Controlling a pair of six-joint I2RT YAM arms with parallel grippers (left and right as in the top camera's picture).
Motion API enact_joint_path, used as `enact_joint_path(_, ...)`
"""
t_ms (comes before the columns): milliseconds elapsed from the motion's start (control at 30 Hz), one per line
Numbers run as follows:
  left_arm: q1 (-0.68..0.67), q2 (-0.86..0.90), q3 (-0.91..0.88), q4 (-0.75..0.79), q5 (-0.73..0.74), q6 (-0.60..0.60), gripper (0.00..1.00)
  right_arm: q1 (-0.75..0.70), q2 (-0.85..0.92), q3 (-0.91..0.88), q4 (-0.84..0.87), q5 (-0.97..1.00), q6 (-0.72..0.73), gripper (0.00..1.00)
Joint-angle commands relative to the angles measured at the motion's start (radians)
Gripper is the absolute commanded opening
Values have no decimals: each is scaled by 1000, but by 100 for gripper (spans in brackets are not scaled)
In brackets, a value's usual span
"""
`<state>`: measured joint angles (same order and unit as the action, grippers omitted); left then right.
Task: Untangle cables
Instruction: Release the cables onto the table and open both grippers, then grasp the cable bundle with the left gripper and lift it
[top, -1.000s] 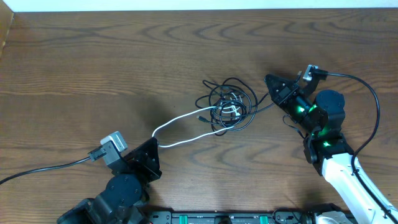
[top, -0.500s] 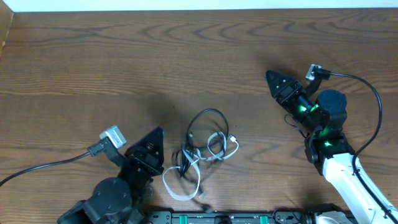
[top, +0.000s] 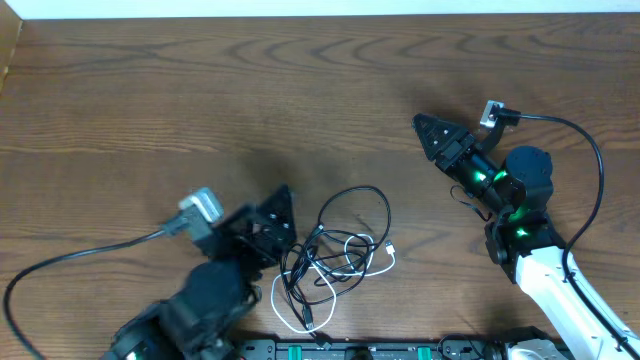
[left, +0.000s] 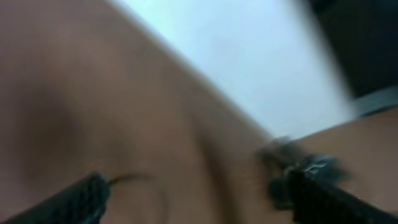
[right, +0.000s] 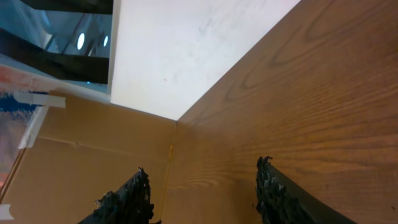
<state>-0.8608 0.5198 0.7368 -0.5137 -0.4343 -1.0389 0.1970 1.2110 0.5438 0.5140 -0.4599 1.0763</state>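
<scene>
I will grab the tangled cable bundle with my left gripper next, and that should lift the black and white cables together.
The cables (top: 335, 262) lie as a loose tangle of black and white loops on the wooden table (top: 200, 100), near the front edge at centre. A white plug end (top: 391, 249) sticks out on the tangle's right. My left gripper (top: 278, 215) stands just left of the tangle. In the blurred left wrist view the left gripper (left: 196, 186) has its fingers wide apart, with only a thin dark cable piece (left: 130, 178) by the left one. My right gripper (top: 425, 128) is behind and a little to the right of the tangle. The right wrist view shows the right gripper (right: 203, 168) open over bare wood.
A thick black arm cable (top: 70, 272) trails left from the left arm, and another (top: 580, 140) arcs over the right arm. The right wrist view shows the table edge, a white wall (right: 186, 43) and brown cardboard (right: 81, 162) beyond.
The stretched cables fell slack and gathered into a heap at the front centre. Both grippers opened and let go. The left arm swung right toward the heap.
</scene>
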Motion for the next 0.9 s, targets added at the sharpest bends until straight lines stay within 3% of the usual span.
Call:
enact_joint_path(0, 0, 34, 4, -147, 26, -160, 95, 6, 1, 13, 2, -9, 0, 51)
enact_joint_path(133, 0, 47, 4, -399, 42, -573, 96, 6, 1, 13, -1, -2, -1, 51)
enact_joint_path(267, 0, 47, 4, -542, 127, -790, 96, 6, 1, 13, -2, -2, -1, 51)
enact_joint_path(567, 0, 88, -35, -616, 270, -818, 96, 6, 1, 13, -2, -2, -1, 51)
enact_joint_path(733, 0, 140, -120, -615, 271, -1003, 96, 6, 1, 13, -2, -2, -1, 51)
enact_joint_path(867, 0, 184, -195, -569, 323, -1047, 96, 6, 1, 13, -2, 6, -1, 51)
